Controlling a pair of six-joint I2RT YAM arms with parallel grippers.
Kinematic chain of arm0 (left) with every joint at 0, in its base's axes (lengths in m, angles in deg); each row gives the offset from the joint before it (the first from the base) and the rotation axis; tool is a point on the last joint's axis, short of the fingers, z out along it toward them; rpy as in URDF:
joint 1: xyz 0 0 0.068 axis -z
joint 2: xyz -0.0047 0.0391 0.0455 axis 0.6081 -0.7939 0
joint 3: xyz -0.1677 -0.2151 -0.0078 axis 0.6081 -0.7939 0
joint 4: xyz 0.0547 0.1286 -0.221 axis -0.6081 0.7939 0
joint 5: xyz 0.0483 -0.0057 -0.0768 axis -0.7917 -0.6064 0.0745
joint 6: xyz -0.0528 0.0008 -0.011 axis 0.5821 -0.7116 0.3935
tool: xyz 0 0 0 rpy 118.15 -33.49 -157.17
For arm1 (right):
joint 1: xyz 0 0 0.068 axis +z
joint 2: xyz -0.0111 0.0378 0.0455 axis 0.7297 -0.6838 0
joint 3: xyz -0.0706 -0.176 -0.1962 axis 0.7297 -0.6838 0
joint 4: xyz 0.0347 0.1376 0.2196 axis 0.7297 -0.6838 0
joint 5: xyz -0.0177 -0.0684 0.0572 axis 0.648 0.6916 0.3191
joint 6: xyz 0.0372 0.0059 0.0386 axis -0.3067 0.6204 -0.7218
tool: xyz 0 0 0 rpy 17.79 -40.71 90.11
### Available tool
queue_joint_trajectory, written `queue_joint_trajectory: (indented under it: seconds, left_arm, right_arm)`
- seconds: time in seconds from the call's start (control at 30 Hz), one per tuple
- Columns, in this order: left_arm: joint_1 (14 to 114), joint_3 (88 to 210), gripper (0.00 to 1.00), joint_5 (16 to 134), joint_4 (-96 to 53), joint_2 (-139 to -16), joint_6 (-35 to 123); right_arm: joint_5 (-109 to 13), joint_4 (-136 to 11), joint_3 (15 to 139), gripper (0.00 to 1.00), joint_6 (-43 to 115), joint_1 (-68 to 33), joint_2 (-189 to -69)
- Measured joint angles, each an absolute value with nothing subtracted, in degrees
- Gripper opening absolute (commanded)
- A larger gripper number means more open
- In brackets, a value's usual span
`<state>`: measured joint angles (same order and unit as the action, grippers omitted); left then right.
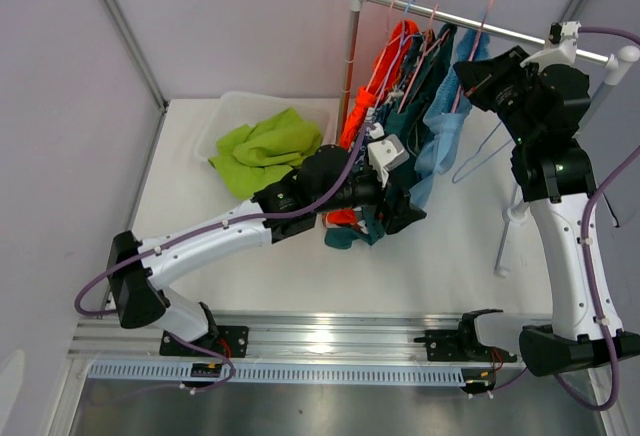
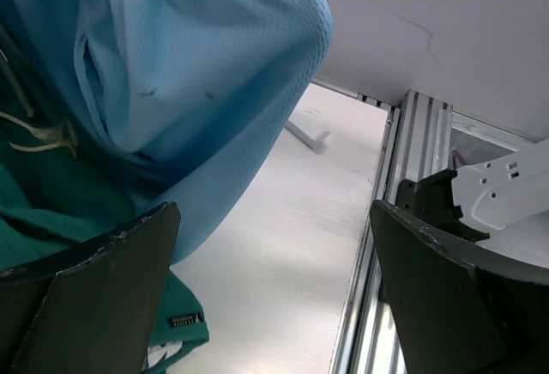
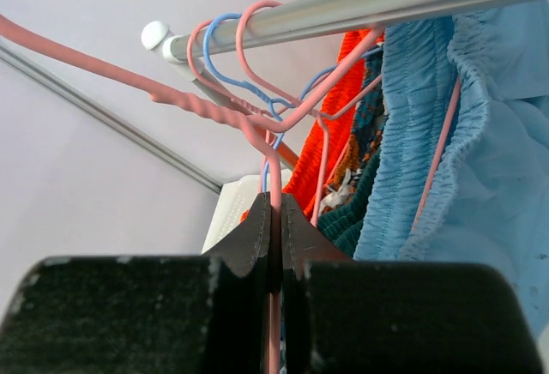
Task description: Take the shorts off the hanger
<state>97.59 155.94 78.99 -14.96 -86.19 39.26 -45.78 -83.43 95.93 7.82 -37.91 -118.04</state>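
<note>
My left gripper grabs the light blue shorts' near hanging edge (image 1: pixel 425 186) (image 2: pixel 264 115) next, which leaves the waistband free to slip off the hanger.
Orange shorts (image 1: pixel 392 51), a printed pair (image 3: pixel 371 104), dark teal shorts (image 2: pixel 47 198) and light blue shorts (image 1: pixel 446 121) hang from hangers on a metal rail (image 1: pixel 450 16). Lime green shorts (image 1: pixel 265 146) lie in a white bin (image 1: pixel 222 116). My right gripper (image 3: pixel 276 207) is up by the rail, shut on the wire of a pink hanger (image 3: pixel 257 125); from above it (image 1: pixel 470 81) sits beside the light blue pair. My left gripper (image 2: pixel 274 220) stands open, low beside the light blue shorts (image 2: pixel 197 65), with their edge partly between its fingers. Seen from above, it (image 1: pixel 400 211) is at the hanging hems.
The rack's post (image 1: pixel 350 66) stands just right of the bin and a rack leg (image 1: pixel 508 231) rests on the table to the right. Several pink and blue hanger hooks (image 3: pixel 225 44) crowd the rail. A metal track (image 1: pixel 330 341) runs along the near edge.
</note>
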Motion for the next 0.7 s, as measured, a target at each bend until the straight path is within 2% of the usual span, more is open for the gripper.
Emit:
queue_joint_trajectory:
  seconds: [0.3, 0.33, 0.4, 0.43, 0.47, 0.6, 0.7]
  left_arm:
    - [98.2, 160.0, 0.98, 79.4, -21.5, -92.0, 39.4]
    - [98.2, 160.8, 0.77, 79.3, -22.2, -92.8, 39.5]
    - [98.2, 161.8, 0.44, 78.9, -23.5, -94.2, 40.5]
    - [98.2, 162.2, 0.09, 78.9, -24.1, -94.9, 40.7]
    - [98.3, 162.4, 0.00, 78.8, -24.7, -95.5, 41.2]
    - [98.8, 161.6, 0.00, 78.5, -25.5, -96.2, 41.5]
    - [99.9, 155.2, 0.00, 77.0, -28.4, -92.9, 42.0]
  right_arm:
    - [-45.8, -84.9, 96.0, 0.00, 5.7, -37.9, -116.4]
    - [-45.8, -85.1, 96.0, 0.00, 5.5, -37.9, -116.3]
    - [-45.8, -85.6, 96.0, 0.00, 5.3, -37.9, -115.8]
    - [-45.8, -85.8, 96.0, 0.00, 5.2, -37.9, -115.6]
    - [-45.8, -86.1, 96.0, 0.00, 5.2, -37.9, -115.5]
    - [-45.6, -87.0, 96.2, 0.00, 5.5, -38.1, -115.4]
    - [-45.6, -87.9, 96.6, 0.00, 5.5, -39.3, -115.4]
